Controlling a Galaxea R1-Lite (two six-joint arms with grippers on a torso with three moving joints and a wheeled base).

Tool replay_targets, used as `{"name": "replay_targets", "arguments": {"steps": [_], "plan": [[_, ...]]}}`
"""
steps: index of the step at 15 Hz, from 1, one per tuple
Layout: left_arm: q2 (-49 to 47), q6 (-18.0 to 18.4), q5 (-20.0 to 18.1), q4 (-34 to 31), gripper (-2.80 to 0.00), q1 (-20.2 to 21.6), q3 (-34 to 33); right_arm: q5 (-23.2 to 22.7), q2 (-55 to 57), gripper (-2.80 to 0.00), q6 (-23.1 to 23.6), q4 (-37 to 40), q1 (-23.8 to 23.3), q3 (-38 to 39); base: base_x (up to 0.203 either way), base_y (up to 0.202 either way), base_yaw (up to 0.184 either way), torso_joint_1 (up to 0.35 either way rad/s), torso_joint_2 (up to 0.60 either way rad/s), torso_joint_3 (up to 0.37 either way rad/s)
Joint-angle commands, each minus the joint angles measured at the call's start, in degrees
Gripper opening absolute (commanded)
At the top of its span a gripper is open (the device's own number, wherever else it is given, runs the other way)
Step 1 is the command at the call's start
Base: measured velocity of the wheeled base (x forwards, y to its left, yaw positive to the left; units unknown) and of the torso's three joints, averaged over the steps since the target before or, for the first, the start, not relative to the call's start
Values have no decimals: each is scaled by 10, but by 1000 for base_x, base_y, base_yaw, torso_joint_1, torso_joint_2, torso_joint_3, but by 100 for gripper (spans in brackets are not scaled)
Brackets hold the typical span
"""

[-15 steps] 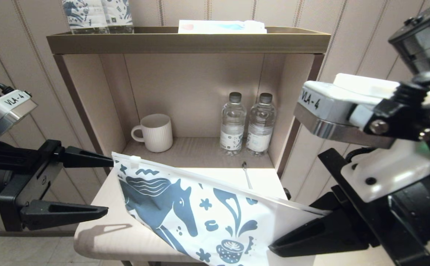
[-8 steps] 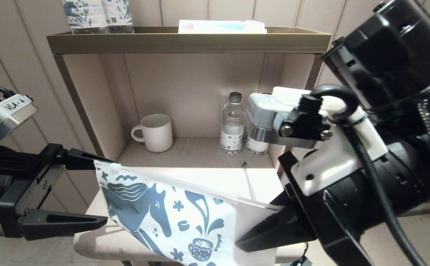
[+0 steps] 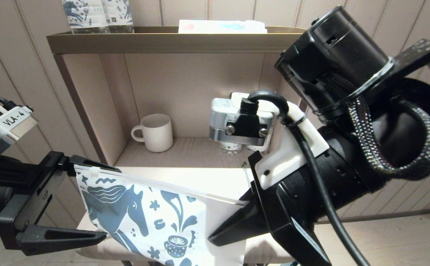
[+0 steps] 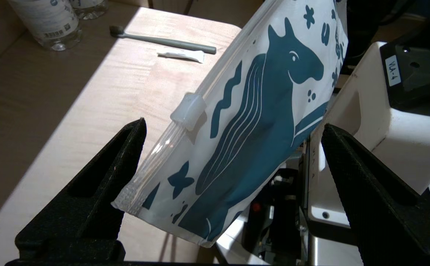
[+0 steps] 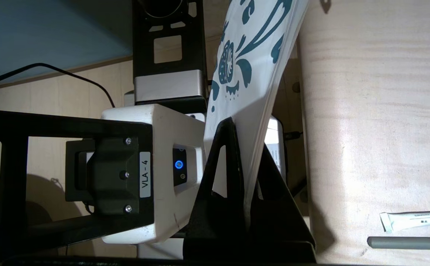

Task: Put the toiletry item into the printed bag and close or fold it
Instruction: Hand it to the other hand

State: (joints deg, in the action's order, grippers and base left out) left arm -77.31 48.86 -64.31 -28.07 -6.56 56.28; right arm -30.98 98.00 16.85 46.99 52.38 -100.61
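The robot's left gripper needs to reach the printed bag and grab its corner at the zip's end [image 3: 82, 177], so that the zip slider stays free for opening.
The printed bag [image 3: 152, 214], white with a dark blue horse, hangs in the air over the table's front edge. My right gripper [image 3: 218, 234] is shut on its plain right end, and the right wrist view shows the sheet pinched between the fingers [image 5: 247, 135]. The bag's [image 4: 259, 111] other end, with the clear zip slider [image 4: 188, 111], sits between the wide-open fingers of my left gripper [image 4: 233, 125], which hold nothing. The toiletry item, a slim pale toothbrush [image 4: 163, 40] with a dark head, lies on the table behind the bag.
A small white toothpaste tube [image 4: 181, 55] lies beside the toothbrush. A ribbed white mug [image 3: 156, 133] stands in the shelf niche. Water bottles [image 4: 48, 22] stand at its back, mostly hidden in the head view by my right wrist. More bottles [image 3: 89, 14] and a flat packet [image 3: 220, 26] sit on top.
My right arm has swung left, carrying the bag with it, so the slider end now lies between the left fingers. The left fingers have spread a little wider.
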Motion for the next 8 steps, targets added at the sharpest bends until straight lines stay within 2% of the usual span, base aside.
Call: {"name": "replay_targets", "arguments": {"steps": [1, 8], "plan": [[0, 6, -4, -2, 0, -2, -3, -2, 6, -280, 1, 2, 3, -1, 0, 0, 0, 0, 0, 0], [-12, 7, -3, -3, 0, -6, -1, 1, -8, -280, 6, 3, 22, -3, 0, 0, 0, 0, 0, 0]]}}
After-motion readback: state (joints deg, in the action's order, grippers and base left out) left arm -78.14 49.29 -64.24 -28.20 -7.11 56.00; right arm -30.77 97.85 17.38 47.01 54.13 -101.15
